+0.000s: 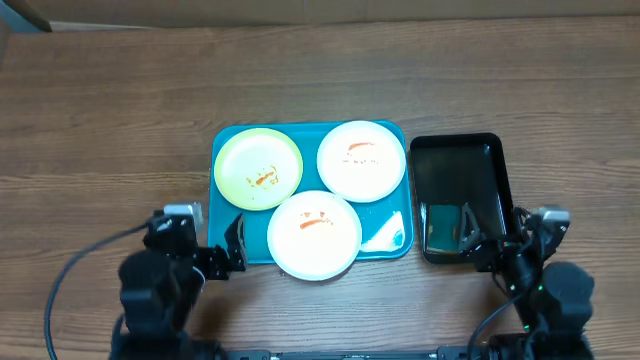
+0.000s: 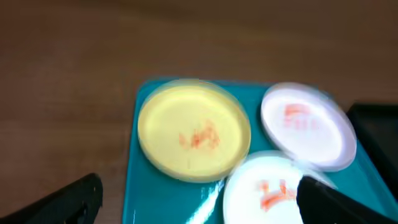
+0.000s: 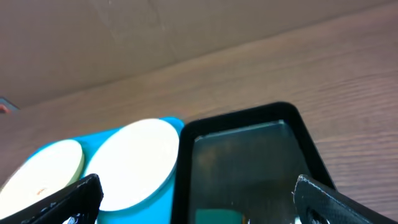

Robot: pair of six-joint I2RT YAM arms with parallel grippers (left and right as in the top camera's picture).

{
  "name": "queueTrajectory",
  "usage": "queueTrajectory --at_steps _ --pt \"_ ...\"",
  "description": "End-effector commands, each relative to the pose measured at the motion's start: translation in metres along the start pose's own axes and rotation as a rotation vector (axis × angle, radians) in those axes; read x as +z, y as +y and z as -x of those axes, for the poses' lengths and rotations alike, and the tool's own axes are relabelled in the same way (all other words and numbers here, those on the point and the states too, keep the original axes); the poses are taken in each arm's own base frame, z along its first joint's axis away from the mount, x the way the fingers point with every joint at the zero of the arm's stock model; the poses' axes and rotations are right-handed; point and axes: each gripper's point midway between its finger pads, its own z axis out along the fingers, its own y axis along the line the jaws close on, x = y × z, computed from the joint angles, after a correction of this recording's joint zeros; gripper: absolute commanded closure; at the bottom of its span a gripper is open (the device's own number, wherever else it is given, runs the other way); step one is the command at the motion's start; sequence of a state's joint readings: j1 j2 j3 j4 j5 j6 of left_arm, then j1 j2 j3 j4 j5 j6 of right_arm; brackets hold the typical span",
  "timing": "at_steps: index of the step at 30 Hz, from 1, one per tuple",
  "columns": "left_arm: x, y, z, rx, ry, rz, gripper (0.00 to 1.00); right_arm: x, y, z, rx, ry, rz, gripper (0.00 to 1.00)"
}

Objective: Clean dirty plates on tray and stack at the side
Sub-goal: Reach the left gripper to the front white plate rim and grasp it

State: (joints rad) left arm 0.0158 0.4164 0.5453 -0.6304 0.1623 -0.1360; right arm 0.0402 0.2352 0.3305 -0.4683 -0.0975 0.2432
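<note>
The front white plate needs to be cleaned and stacked, so my left gripper should next grab the plate's rim nearest that gripper and leave the plate's smeared side free.
The teal tray holds three plates, each with orange-red smears. A pale yellow-green plate lies at its left. One white plate lies at its right and another white plate at the front. My left gripper is open and empty at the tray's front left corner. In the left wrist view its fingers straddle the tray, with the yellow-green plate and both white plates ahead. My right gripper is open and empty.
A smaller black tray stands right of the teal tray, with a green sponge-like object at its near end. It lies in the lower middle of the right wrist view, under my right gripper. Bare wooden table lies all round.
</note>
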Motion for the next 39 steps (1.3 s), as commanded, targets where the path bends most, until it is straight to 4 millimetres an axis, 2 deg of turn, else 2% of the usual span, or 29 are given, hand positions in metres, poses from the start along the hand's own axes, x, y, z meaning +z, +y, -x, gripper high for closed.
queueTrajectory --at_steps 1,10,14,16,20,27,30,39 --pt "-0.001 0.001 0.013 -0.035 0.103 0.029 0.0 -0.005 0.01 0.023 0.077 0.067 -0.013 0.0" --pt "0.001 -0.008 0.017 -0.092 0.385 0.02 0.0 0.004 0.018 0.032 0.121 0.422 -0.107 0.0" --pt "0.007 -0.011 0.01 -0.129 0.439 0.0 0.0 0.014 0.022 0.031 0.144 0.494 -0.107 0.0" --pt "0.011 -0.02 0.008 -0.139 0.459 -0.055 0.0 0.019 0.025 0.03 0.151 0.514 -0.087 0.0" --pt "0.021 -0.028 -0.002 -0.059 0.52 -0.1 0.06 0.025 0.022 0.024 0.148 0.542 -0.1 0.0" --pt "0.045 -0.049 -0.039 0.027 0.71 -0.169 0.08 0.033 0.017 0.011 0.158 0.603 -0.122 0.0" --pt "0.057 -0.054 -0.061 0.038 0.817 -0.176 0.14 0.035 0.015 0.006 0.161 0.626 -0.131 0.0" --pt "0.085 -0.044 -0.117 0.0 1.065 -0.133 0.26 0.037 0.013 0.001 0.165 0.649 -0.14 0.0"
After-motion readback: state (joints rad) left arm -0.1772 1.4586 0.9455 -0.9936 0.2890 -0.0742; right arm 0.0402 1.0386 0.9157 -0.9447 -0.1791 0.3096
